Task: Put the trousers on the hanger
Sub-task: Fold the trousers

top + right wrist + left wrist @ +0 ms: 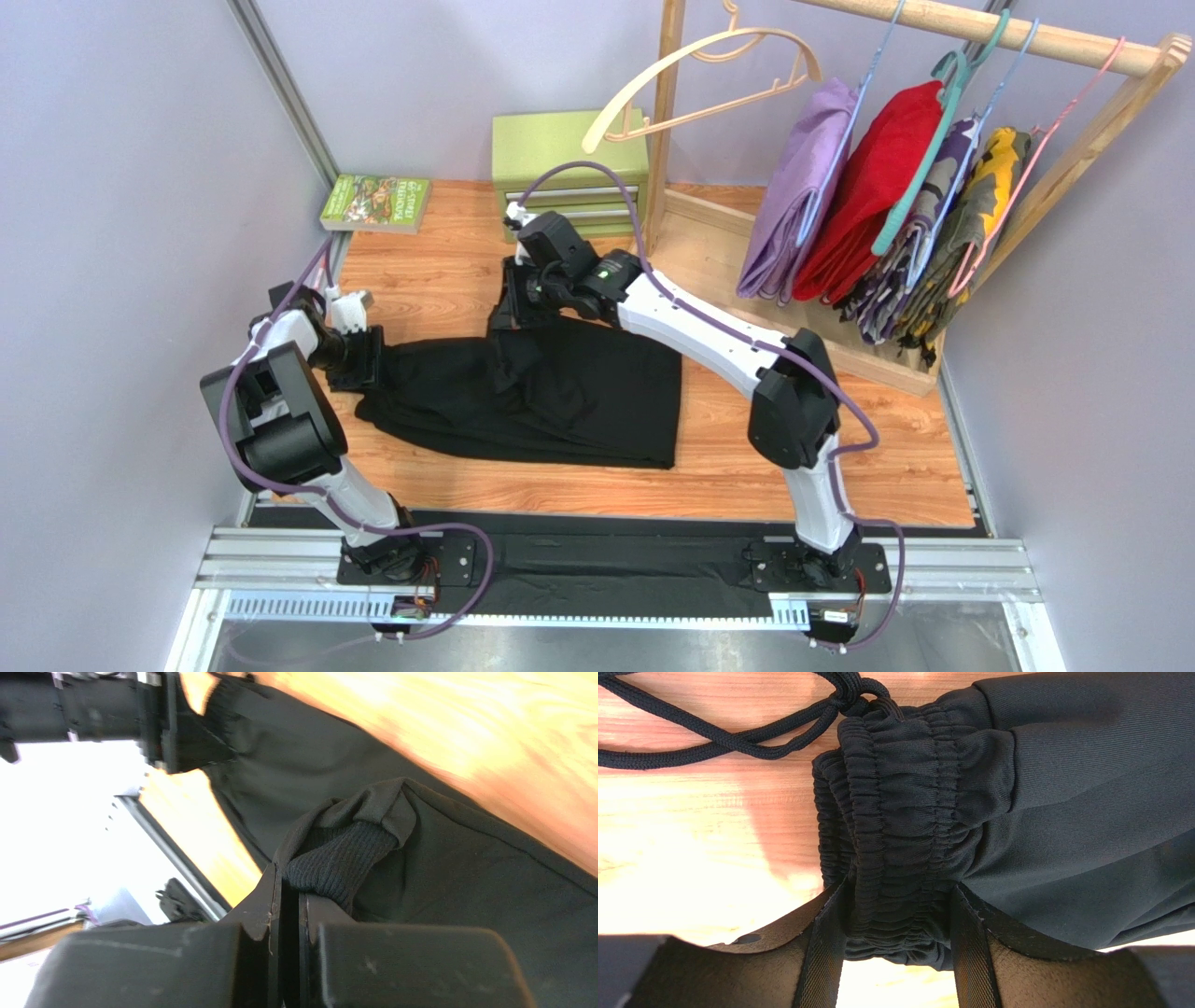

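My right gripper is over the middle of the trousers, short of the waistband [899, 833], and the folded cuff would drop short if I opened now. I need to move it closer before I release it.
The black trousers [561, 399] lie spread on the wooden table, waistband to the left. My left gripper [359, 357] is shut on the bunched elastic waistband [899, 833], which fills the gap between its fingers [823, 952]; the drawstring [724, 736] trails on the wood. My right gripper [514, 308] is shut on a ribbed leg cuff [337, 861], held folded over the middle of the trousers. The pale wooden hanger [701, 77] hangs empty from the rack's rail at the back, apart from both grippers. The left gripper also shows in the right wrist view [172, 724].
A wooden clothes rack [982, 28] at the back right carries purple [800, 196], red [873, 175] and patterned garments on thin hangers. Its base [842, 343] lies right of the trousers. Green boxes [561, 147] and a book [376, 203] sit at the back.
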`<state>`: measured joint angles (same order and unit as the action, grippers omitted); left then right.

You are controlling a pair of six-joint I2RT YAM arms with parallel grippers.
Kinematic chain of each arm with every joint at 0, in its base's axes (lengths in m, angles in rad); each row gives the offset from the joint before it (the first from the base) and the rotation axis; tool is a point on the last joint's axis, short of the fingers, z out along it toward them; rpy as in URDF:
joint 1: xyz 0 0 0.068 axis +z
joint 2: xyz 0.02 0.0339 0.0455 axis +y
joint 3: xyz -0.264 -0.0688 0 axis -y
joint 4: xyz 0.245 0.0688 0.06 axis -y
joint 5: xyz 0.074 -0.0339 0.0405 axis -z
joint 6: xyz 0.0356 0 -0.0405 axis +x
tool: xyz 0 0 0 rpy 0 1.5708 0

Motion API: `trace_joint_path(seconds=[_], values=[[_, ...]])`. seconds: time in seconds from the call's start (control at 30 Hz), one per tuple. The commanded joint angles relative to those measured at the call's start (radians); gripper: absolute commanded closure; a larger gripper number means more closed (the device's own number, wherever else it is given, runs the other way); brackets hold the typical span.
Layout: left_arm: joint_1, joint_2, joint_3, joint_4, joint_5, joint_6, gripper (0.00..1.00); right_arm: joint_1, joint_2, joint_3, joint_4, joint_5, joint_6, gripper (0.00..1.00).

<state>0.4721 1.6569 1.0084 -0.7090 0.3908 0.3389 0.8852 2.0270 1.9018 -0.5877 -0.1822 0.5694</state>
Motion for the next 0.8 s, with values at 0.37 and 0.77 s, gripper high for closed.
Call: trace_joint_path(seconds=[0.37, 0.77], values=[[0.003, 0.017, -0.010, -0.010, 0.049, 0.003, 0.45, 0.081, 0.248, 0.307, 0.098, -0.043, 0.161, 1.00], [0.164, -0.107, 0.131, -0.116, 0.296, -0.029, 0.11, 0.081, 0.247, 0.344, 0.220, -0.182, -0.040, 0.00]])
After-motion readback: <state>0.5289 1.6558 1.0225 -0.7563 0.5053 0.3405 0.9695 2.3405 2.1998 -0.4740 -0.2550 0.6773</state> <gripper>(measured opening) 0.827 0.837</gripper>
